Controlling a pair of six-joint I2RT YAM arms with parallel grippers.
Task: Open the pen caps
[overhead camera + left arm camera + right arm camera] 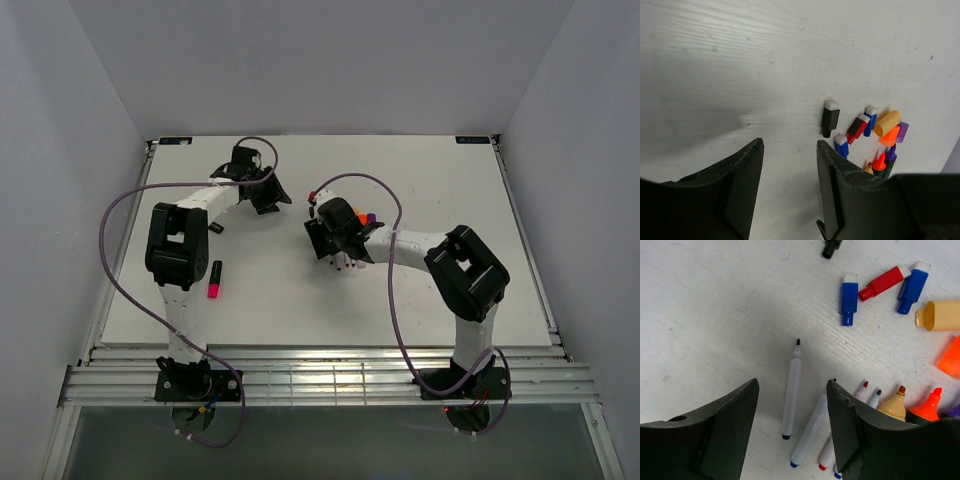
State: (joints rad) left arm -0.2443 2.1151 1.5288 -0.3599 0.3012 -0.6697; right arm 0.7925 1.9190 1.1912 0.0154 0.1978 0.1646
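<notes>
The left gripper grabs the partly hidden black marker by its cap end next, which leaves the marker's black body free for the right gripper to uncap.
Loose pen caps lie in a cluster on the white table: a black one [830, 120], two blue [849, 297] [912, 282], a red [885, 282], a yellow-orange [940, 315], an orange [952, 357] and a purple [901, 131]. My left gripper [790, 145] hangs open over bare table just short of the cluster, nothing between its fingers. My right gripper [792, 385] is open above an uncapped white pen [791, 390] lying flat, not touching it. More uncapped pens [810, 430] and highlighters [927, 407] lie beside its right finger. A black marker wearing a magenta cap [213, 290] lies by the left arm.
The table [440, 190] is bounded by grey walls on the left, back and right. Purple cables [115, 215] loop from both arms over the table. The two grippers [265, 195] [335, 245] hang close together near the middle.
</notes>
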